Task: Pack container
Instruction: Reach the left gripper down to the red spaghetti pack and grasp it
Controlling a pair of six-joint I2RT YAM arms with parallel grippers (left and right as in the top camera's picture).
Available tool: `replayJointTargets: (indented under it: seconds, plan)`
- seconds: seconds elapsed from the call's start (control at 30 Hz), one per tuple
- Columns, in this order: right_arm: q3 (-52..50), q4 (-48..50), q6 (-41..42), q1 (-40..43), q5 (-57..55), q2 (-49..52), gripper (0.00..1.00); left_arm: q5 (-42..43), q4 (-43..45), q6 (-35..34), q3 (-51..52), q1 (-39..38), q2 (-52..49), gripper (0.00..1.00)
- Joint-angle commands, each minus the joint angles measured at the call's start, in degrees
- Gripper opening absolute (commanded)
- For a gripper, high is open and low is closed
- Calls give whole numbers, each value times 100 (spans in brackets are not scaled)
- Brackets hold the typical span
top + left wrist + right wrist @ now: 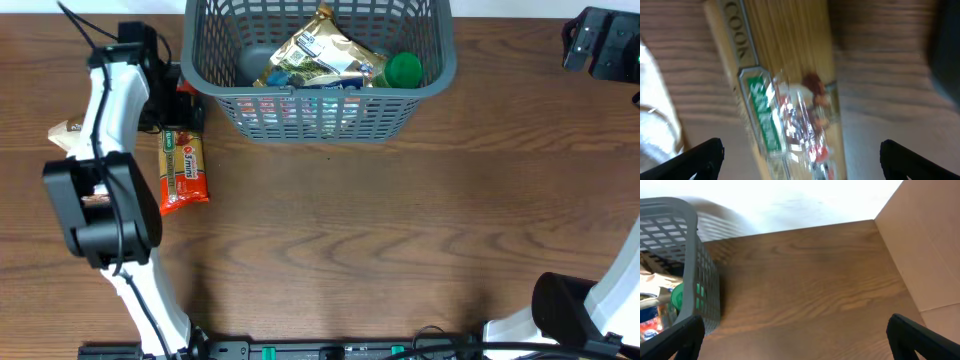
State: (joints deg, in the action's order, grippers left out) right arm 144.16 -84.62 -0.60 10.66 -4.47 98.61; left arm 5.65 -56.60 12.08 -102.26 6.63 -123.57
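Note:
I will grab the orange and tan spaghetti pack [183, 172] across its narrow width with my left gripper, so that I can lay it lengthwise in the container.
The dark grey lattice container [320, 112] stands at the back middle of the table. It holds a gold packet [318, 52], a green round thing [404, 68] and other packets. An orange and tan spaghetti packet [183, 172] lies on the table left of the container. My left gripper [176, 108] hangs over that packet's far end. In the left wrist view the packet [785, 95] lies blurred below the wide-open, empty jaws [800, 160]. My right gripper [600, 45] is at the far right. Its jaws [800, 340] are open and empty over bare table, with the container's wall [692, 265] at the left.
A pale packet [66, 133] lies at the left edge beside the left arm; it also shows in the left wrist view [655, 115]. A brown board [925, 250] stands along the table's right side. Both arm bases are at the front edge.

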Motion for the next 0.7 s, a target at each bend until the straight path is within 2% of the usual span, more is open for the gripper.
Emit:
replayJointTargets:
  seconds: [0.0, 0.5, 0.6, 0.67]
  plan:
    - [24, 13, 79, 24, 42, 46, 99, -22, 59, 72, -83, 9, -315, 99]
    - [24, 20, 79, 24, 42, 46, 99, -28, 271, -166, -72, 9, -973, 99]
    - [24, 17, 74, 24, 39, 46, 99, -28, 247, -293, -72, 9, -973, 91]
    - [24, 15, 72, 24, 39, 46, 99, -28, 221, -382, -72, 9, -973, 90]
